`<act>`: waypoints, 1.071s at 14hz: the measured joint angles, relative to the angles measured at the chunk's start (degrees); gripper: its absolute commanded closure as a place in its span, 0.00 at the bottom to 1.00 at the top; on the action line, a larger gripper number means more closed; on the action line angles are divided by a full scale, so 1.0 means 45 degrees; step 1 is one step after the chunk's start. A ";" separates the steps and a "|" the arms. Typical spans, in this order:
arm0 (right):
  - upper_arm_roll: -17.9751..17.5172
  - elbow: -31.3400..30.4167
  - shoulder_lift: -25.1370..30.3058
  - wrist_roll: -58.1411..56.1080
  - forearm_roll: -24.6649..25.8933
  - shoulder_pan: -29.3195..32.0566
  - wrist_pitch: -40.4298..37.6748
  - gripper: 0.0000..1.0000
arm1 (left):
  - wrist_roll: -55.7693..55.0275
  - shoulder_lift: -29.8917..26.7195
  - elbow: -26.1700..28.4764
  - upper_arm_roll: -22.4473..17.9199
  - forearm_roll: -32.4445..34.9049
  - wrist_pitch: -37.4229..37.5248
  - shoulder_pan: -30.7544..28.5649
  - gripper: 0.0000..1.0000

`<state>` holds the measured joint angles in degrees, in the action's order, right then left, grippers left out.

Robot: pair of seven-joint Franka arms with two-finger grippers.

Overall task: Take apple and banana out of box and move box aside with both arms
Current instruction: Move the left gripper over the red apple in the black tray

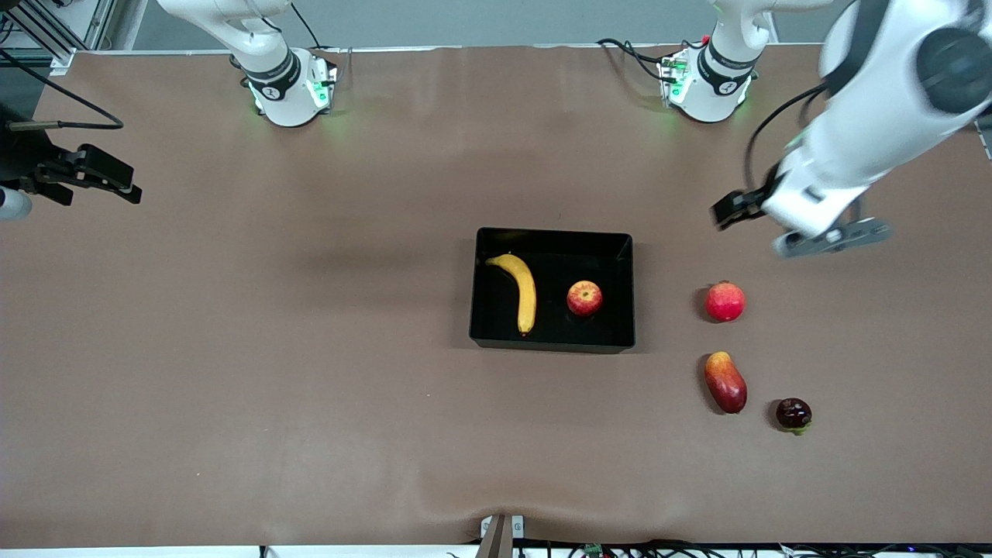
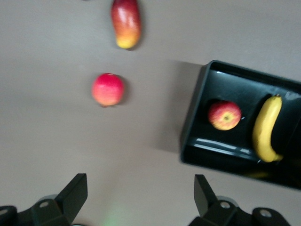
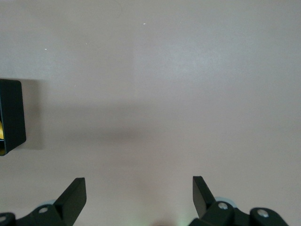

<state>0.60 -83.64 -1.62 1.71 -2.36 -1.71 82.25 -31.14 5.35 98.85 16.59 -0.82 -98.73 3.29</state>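
Note:
The left gripper grabs the red apple by its round body (image 1: 583, 297) next, to take it out of the box (image 1: 552, 325).
The black box (image 1: 629, 294) sits mid-table. The yellow banana (image 1: 524, 288) and the small red apple with yellow patches (image 1: 584, 298) lie inside it, apart from each other. All three also show in the left wrist view: box (image 2: 195, 117), banana (image 2: 265, 129), apple (image 2: 225, 115). My left gripper (image 1: 727, 211) is open and empty, in the air over bare table toward the left arm's end, beside the box (image 2: 141, 193). My right gripper (image 1: 116, 184) is open and empty over the right arm's end of the table (image 3: 139, 195); a box corner (image 3: 11, 115) shows in its view.
A plain red round fruit with a nub (image 1: 725, 301), a red-and-yellow mango (image 1: 725, 382) and a small dark red fruit (image 1: 793, 414) lie on the table toward the left arm's end. The red fruit (image 2: 107, 89) and mango (image 2: 126, 21) show in the left wrist view.

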 measured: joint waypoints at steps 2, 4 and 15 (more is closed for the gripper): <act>0.0000 0.0000 -0.0002 0.0000 0.0000 0.0000 0.0000 0.00 | -0.1838 0.0630 0.0536 0.0857 -0.0019 -0.1105 0.0026 0.00; 0.0000 0.0000 -0.0007 0.0000 0.0000 0.0000 0.0000 0.00 | -0.3721 0.1390 0.0800 0.1567 -0.0019 -0.2200 0.0080 0.00; 0.0018 0.0000 -0.0012 0.0000 0.0000 0.0015 0.0000 0.00 | -0.9616 0.5200 0.0858 0.1894 0.2253 -0.6166 0.1501 0.00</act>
<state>0.68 -83.64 -1.68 1.71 -2.36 -1.64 82.25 -74.41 28.75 102.71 25.11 9.32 -126.48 10.04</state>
